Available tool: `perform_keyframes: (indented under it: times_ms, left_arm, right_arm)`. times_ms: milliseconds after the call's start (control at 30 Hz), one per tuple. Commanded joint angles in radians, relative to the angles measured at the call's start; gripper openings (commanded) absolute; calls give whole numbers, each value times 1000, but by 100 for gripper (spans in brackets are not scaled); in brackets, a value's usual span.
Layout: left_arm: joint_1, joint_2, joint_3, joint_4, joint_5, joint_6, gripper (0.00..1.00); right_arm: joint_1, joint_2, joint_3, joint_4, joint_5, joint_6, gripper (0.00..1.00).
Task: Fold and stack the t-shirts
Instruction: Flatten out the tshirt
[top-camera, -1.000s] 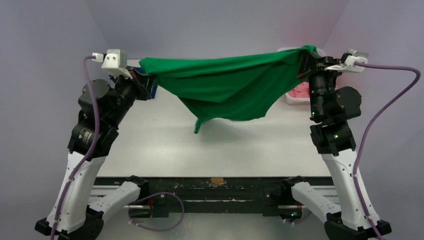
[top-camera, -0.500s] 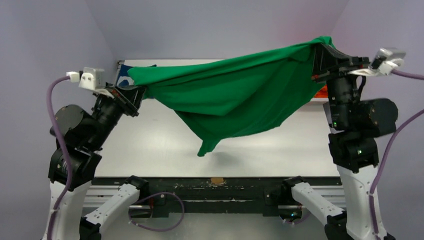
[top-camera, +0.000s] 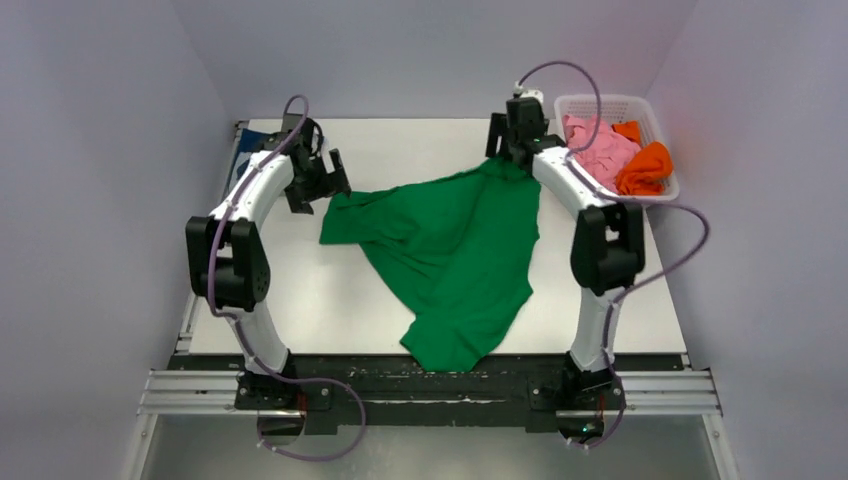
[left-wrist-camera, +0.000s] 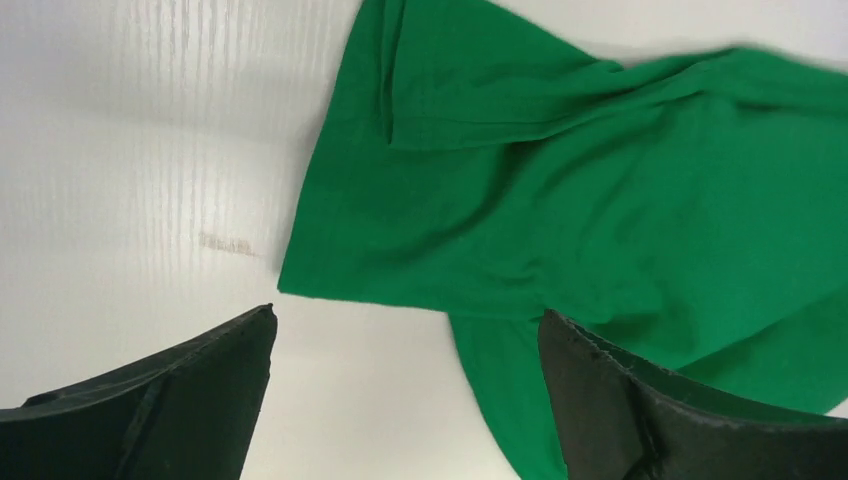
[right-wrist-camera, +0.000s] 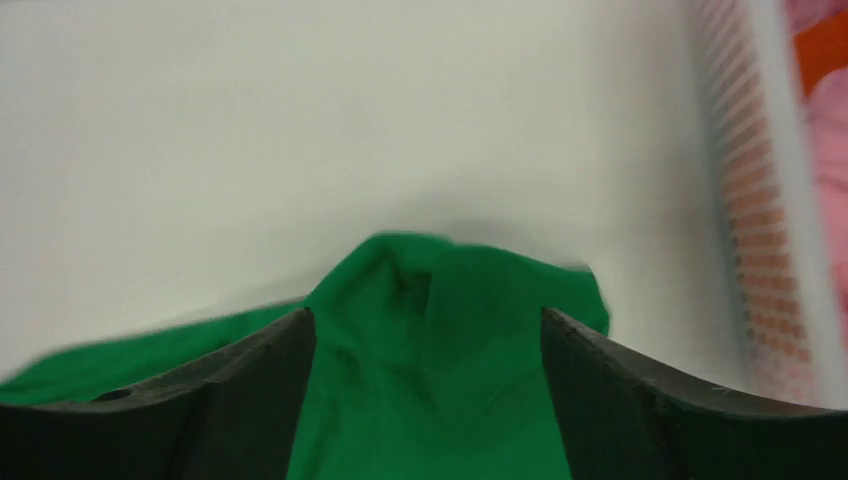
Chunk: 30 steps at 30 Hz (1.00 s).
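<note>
My left gripper grabs the green t-shirt (top-camera: 450, 250) by its near edge (top-camera: 329, 241) beside its outer corner next, to spread the t-shirt flat for folding.
A bright green t-shirt (top-camera: 450, 250) lies crumpled on the white table (top-camera: 300, 290), from the back middle down to the front edge. My left gripper (top-camera: 322, 188) hovers open just off the shirt's left corner. In the left wrist view the green t-shirt (left-wrist-camera: 600, 200) lies ahead of the left gripper (left-wrist-camera: 407, 315), whose jaws stand wide with nothing between them. My right gripper (top-camera: 505, 150) stands over the shirt's back tip. In the right wrist view the right gripper (right-wrist-camera: 425, 315) has its jaws apart, with a hump of the green t-shirt (right-wrist-camera: 440, 300) lying loose between them.
A white basket (top-camera: 600, 98) at the back right holds a pink t-shirt (top-camera: 598, 150) and an orange t-shirt (top-camera: 648, 168). A bit of dark blue cloth (top-camera: 243, 152) shows at the back left edge behind the left arm. The basket wall (right-wrist-camera: 760, 230) is close to the right gripper.
Both arms have come down from holding the green t-shirt stretched in the air. Both grippers have opened and the shirt now lies on the table.
</note>
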Motion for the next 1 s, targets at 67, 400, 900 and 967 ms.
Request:
perform_keyframes:
  times_ms: [67,400,900,967]
  left_arm:
    - [8,35,195,-83,72,-21,100]
    - [8,1,-13,-86,56,-19,100]
    - [18,131,-128,31,82,-64,74]
    - [20,166,-106,25,69,-62,73]
  right_arm:
    - [-2,119,212,-158,35,30,88]
    - [31,-68,-148,-90,-126,63,90]
    - [116,-108,-412,-90,-202,114,89]
    - [116,-112,-420,-87,-199,117,89]
